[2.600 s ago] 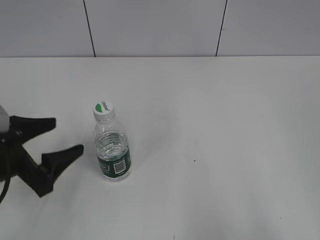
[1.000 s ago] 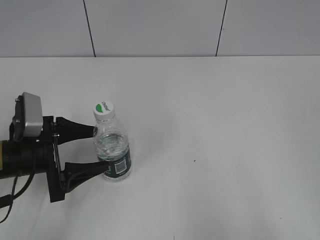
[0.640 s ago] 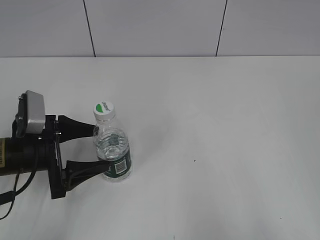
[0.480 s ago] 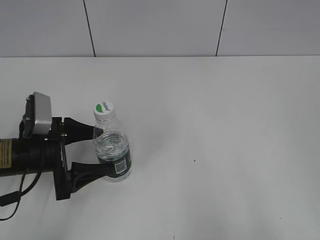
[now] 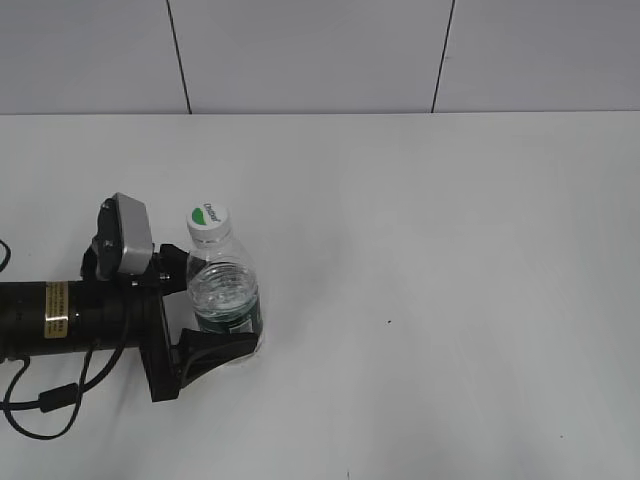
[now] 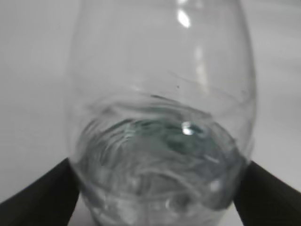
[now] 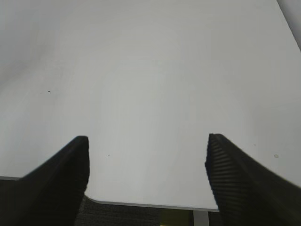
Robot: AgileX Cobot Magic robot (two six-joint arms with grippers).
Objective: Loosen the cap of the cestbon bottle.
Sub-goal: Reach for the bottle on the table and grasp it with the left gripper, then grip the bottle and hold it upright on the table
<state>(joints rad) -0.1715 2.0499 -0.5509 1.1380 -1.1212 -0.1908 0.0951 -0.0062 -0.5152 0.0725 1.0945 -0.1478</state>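
My left gripper holds the bottle by its lower body (image 5: 229, 314) next, where the sides run straight, since the sloping shoulder (image 5: 216, 252) narrows toward the cap.
The cestbon bottle (image 5: 225, 285) stands upright on the white table at the left, with its white cap (image 5: 207, 218), green half-disc on top, in place. My left gripper (image 5: 222, 305) reaches in from the left, open, one finger on each side of the bottle's lower body and close to it. In the left wrist view the clear bottle (image 6: 160, 117) fills the frame, and the black fingers (image 6: 42, 197) show at the bottom corners of the left gripper (image 6: 157, 207). The cap is out of that view. My right gripper (image 7: 146, 146) is open and empty over bare table.
The white table (image 5: 450, 300) stretches right of the bottle, with a grey panelled wall (image 5: 300, 50) behind. The right wrist view shows the table's near edge (image 7: 141, 203) just below the right gripper. The left arm's cable (image 5: 45, 405) lies at the lower left.
My left gripper has moved right from the table's left edge until its open fingers straddle the bottle's lower body. The bottle has stayed in place.
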